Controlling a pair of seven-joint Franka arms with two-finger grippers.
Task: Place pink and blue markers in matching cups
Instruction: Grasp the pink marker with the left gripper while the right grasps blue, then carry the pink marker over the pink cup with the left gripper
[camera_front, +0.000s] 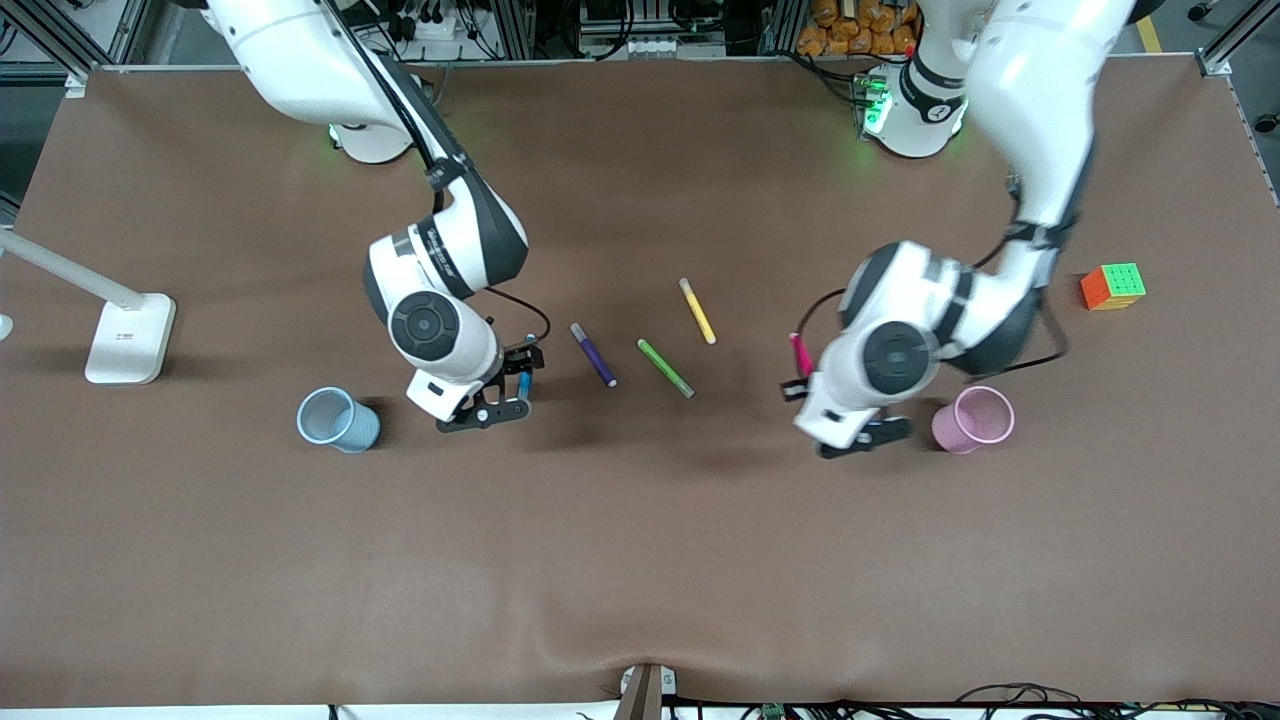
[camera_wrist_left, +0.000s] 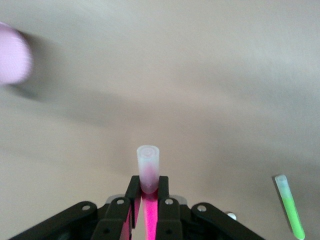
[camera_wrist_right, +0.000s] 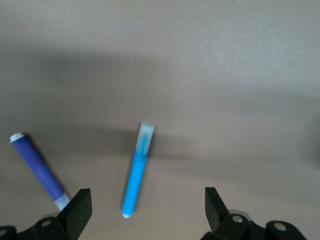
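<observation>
My right gripper should take hold of the blue marker by its blue body (camera_front: 524, 384) next, so that it can stand the marker in the light blue cup (camera_front: 337, 420).
My left gripper (camera_front: 798, 383) is shut on the pink marker (camera_front: 801, 354), held up over the table beside the light pink cup (camera_front: 973, 420). In the left wrist view the pale end of the pink marker (camera_wrist_left: 149, 170) sticks out past the closed gripper (camera_wrist_left: 148, 184), and the pink cup (camera_wrist_left: 12, 60) shows blurred at the edge. My right gripper (camera_front: 522, 372) is open over the blue marker (camera_front: 524, 386), which lies on the table. In the right wrist view the blue marker (camera_wrist_right: 137, 172) lies between the spread fingers of the gripper (camera_wrist_right: 147, 198). The light blue cup (camera_front: 337, 420) stands upright toward the right arm's end.
A purple marker (camera_front: 593, 355), a green marker (camera_front: 665, 368) and a yellow marker (camera_front: 697, 311) lie between the two grippers. A colour cube (camera_front: 1112, 286) sits toward the left arm's end. A white stand (camera_front: 128, 338) is at the right arm's end.
</observation>
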